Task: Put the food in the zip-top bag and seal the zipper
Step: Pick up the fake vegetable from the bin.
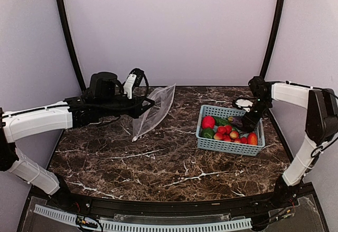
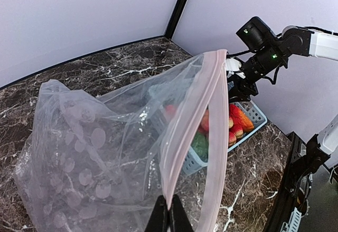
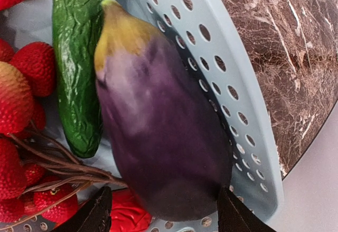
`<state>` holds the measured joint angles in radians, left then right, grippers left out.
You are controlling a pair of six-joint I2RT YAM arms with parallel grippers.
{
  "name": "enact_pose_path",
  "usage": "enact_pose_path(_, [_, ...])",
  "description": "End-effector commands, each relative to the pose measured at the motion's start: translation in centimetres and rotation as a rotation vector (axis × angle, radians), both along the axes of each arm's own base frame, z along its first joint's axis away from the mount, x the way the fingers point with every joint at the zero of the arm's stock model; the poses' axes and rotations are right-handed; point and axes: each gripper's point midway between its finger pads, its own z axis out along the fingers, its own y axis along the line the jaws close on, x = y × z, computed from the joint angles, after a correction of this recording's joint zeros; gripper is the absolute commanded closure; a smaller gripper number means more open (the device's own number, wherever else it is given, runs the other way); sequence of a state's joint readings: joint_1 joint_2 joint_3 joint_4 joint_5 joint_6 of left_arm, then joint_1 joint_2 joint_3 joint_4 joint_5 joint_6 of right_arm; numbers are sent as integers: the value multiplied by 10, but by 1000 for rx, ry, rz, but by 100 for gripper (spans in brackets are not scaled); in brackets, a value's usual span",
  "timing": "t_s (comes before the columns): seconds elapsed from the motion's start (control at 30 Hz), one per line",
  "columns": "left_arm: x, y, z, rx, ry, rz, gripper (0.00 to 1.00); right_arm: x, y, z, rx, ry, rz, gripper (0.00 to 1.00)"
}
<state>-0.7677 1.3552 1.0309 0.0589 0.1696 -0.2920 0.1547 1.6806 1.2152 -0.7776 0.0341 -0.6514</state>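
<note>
The right gripper grabs the eggplant (image 3: 163,131) across its rounded end (image 3: 178,191) next. That leaves the narrow stem end free to enter the zip-top bag first.
My left gripper (image 2: 169,216) is shut on the pinkish zipper (image 2: 187,131) of the clear zip-top bag (image 2: 84,147). It holds the bag (image 1: 156,110) up off the table with the mouth gaping toward the basket. The food (image 1: 227,130) lies in the light-blue basket (image 1: 231,146) at the right. My right gripper (image 1: 248,122) reaches down into the basket's far corner. Its open fingers (image 3: 95,213) straddle the rounded end of the dark purple eggplant (image 3: 163,131), which rests against the basket wall (image 3: 232,84). A green cucumber (image 3: 79,57) and red lychees (image 3: 21,100) lie beside the eggplant.
The dark marble table (image 1: 158,163) carries only the basket and the hanging bag. Black frame posts (image 1: 66,26) rise at the back corners.
</note>
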Motion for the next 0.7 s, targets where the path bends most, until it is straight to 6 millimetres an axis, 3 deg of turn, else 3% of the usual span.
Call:
enact_pose_path(0.0, [-7,1,7,-28,-11,-20,99,14,-2,-10,-21,-13,-6,35])
enact_pose_path(0.3, [-8,0,9,-35,-10,-31,99,21,-1,-17,-6,-49,-21,32])
enact_pose_path(0.33, [-9,-1,8,-37,-5,-35,99,22,0,-18,-4,-60,-21,26])
enact_pose_path(0.4, [-10,-3,8,-43,0,-41,99,20,1,-24,-5,-54,-17,6])
enact_pose_path(0.43, [-10,-3,8,-45,1,-43,99,18,0,-26,-7,-50,-16,2])
enact_pose_path(0.53, [-10,-3,8,-44,0,-42,99,21,1,-26,0,-82,-28,3])
enact_pose_path(0.67, [-10,-2,8,-44,1,-41,99,26,3,-19,21,-118,-48,17])
